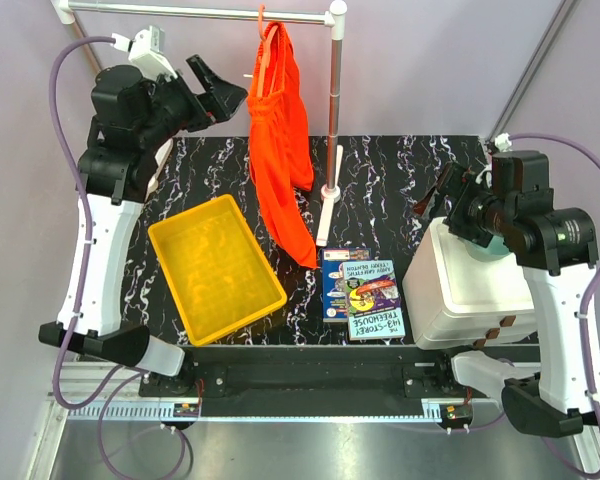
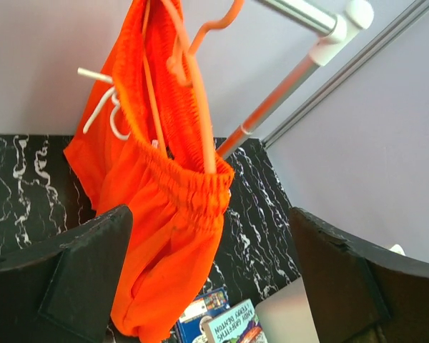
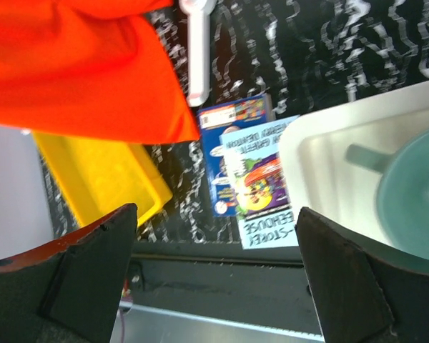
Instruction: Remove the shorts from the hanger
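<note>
The orange hanger's near arm (image 1: pixel 261 67) should be grabbed next by my left gripper, between the hook and the waistband. This will leave the shorts (image 1: pixel 280 150) free to be removed.
The bright orange-red shorts (image 1: pixel 280 150) hang from the thin orange hanger (image 1: pixel 263 25), whose hook sits on the grey rail (image 1: pixel 180 12). In the left wrist view the shorts (image 2: pixel 164 214) droop from the hanger (image 2: pixel 200 43), waistband bunched on its arm, white drawstring loose. My left gripper (image 1: pixel 218 90) is raised just left of the shorts, open, nothing between its fingers (image 2: pixel 86 271). My right gripper (image 1: pixel 442 196) hovers open at the right, above the white bin. In its wrist view a lower corner of the shorts (image 3: pixel 79 71) fills the upper left.
A yellow tray (image 1: pixel 215 265) lies left of centre on the black marble table (image 1: pixel 400 170). Books (image 1: pixel 362 292) lie near the front. A white bin (image 1: pixel 460 290) holding a teal cup (image 3: pixel 407 200) stands at the right. The rack's upright pole (image 1: pixel 332 110) stands right of the shorts.
</note>
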You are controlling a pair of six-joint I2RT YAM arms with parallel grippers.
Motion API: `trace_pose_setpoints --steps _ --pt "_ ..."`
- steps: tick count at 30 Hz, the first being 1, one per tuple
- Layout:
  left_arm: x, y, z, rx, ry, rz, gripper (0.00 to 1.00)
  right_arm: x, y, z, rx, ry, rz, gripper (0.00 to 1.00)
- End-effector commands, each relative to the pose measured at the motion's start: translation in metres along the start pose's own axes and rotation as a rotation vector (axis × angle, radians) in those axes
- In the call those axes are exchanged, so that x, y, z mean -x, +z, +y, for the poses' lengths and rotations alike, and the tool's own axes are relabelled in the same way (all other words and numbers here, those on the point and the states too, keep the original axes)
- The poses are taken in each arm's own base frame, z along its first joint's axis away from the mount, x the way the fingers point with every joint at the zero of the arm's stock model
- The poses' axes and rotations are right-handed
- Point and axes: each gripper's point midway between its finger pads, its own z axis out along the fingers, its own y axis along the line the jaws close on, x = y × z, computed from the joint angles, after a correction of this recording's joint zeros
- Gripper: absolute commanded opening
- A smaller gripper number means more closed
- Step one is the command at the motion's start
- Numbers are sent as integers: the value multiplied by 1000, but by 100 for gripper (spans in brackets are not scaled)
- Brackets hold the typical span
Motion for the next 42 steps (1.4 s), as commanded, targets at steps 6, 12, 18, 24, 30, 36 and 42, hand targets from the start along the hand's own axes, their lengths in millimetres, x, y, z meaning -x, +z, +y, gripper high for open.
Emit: trace_pose_setpoints --steps 6,12,18,24,30,36,42 --pt "25 59 -4 -13 75 -63 92 -2 -39 41 241 -133 16 100" --pt "19 98 0 -36 67 -43 81 12 -50 50 275 -220 -29 100" --pt "3 113 1 -76 38 0 60 17 -49 50 258 -228 -29 100" --pt "-11 114 5 -78 13 36 48 19 -46 50 246 -226 -22 100" --pt "2 112 -4 -104 13 5 31 18 -40 51 244 -223 -4 100" --pt "18 103 -14 -115 15 -40 15 17 -35 52 247 -216 15 100" --pt "38 82 -25 -118 -11 -90 0 13 -30 56 273 -210 46 100"
